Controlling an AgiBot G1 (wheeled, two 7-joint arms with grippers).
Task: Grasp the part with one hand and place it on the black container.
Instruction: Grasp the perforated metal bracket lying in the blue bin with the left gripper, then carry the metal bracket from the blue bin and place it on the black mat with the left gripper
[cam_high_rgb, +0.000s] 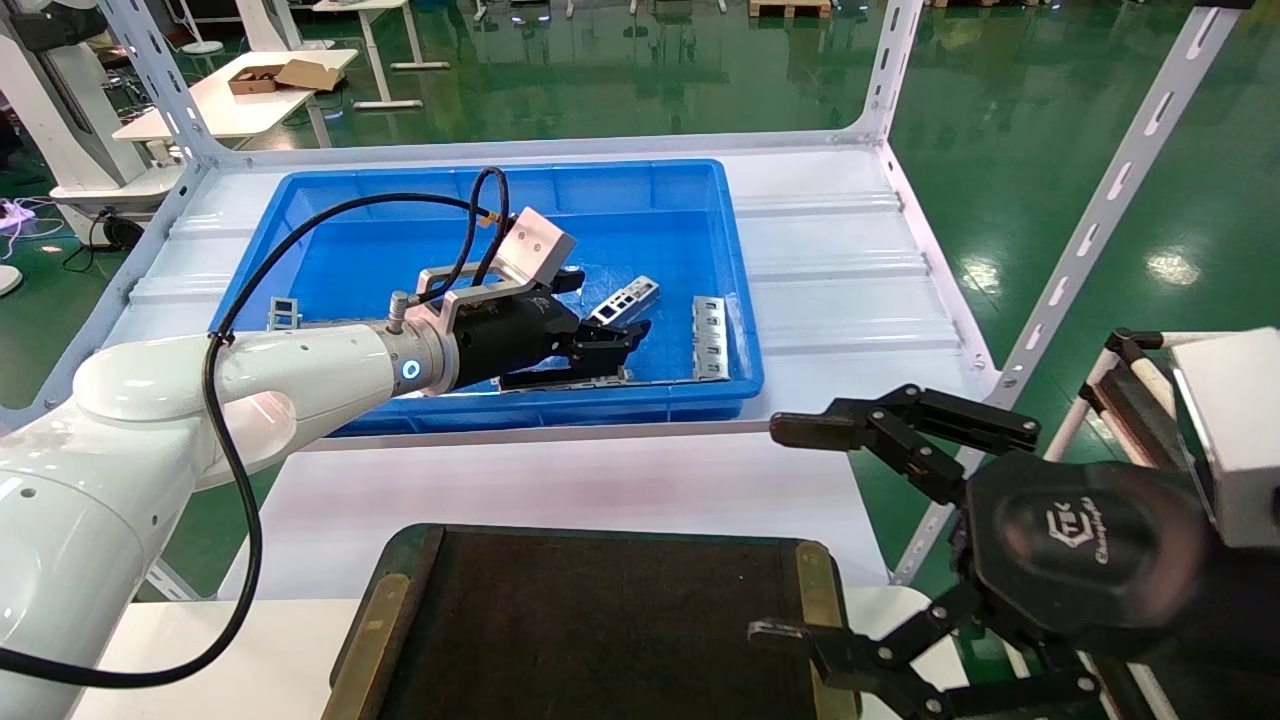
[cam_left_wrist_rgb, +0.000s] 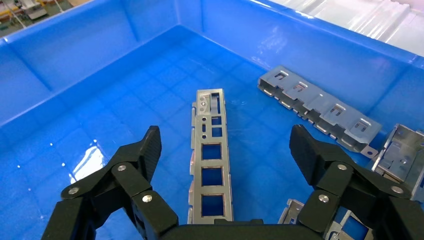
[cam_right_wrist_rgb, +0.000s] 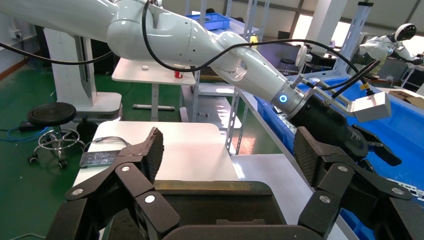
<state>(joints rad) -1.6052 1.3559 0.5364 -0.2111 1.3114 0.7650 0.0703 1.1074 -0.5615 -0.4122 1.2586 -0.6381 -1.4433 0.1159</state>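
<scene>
My left gripper grabs the part by its long sides beside the windows next, since the part is long but narrow across.
The part (cam_left_wrist_rgb: 210, 160), a slim silver-grey bar with a row of rectangular windows, lies flat on the floor of the blue bin (cam_high_rgb: 640, 205). My left gripper (cam_left_wrist_rgb: 226, 150) hovers over it, open, one finger on each side and neither touching. In the head view the left gripper (cam_high_rgb: 615, 302) is inside the bin, right at the part (cam_high_rgb: 638, 292). The black container (cam_high_rgb: 600, 620), a flat dark tray with brass side strips, sits at the near table edge. My right gripper (cam_high_rgb: 790, 530) hangs open and empty beside its right end, and the right wrist view shows the black container (cam_right_wrist_rgb: 220, 205) just below it.
More grey metal brackets lie in the bin: a long one (cam_left_wrist_rgb: 320, 107), a cluster (cam_left_wrist_rgb: 400, 155) near the wall, one at the bin's right (cam_high_rgb: 710, 335) and one at its left (cam_high_rgb: 285, 313). White shelf uprights (cam_high_rgb: 1100, 210) flank the table.
</scene>
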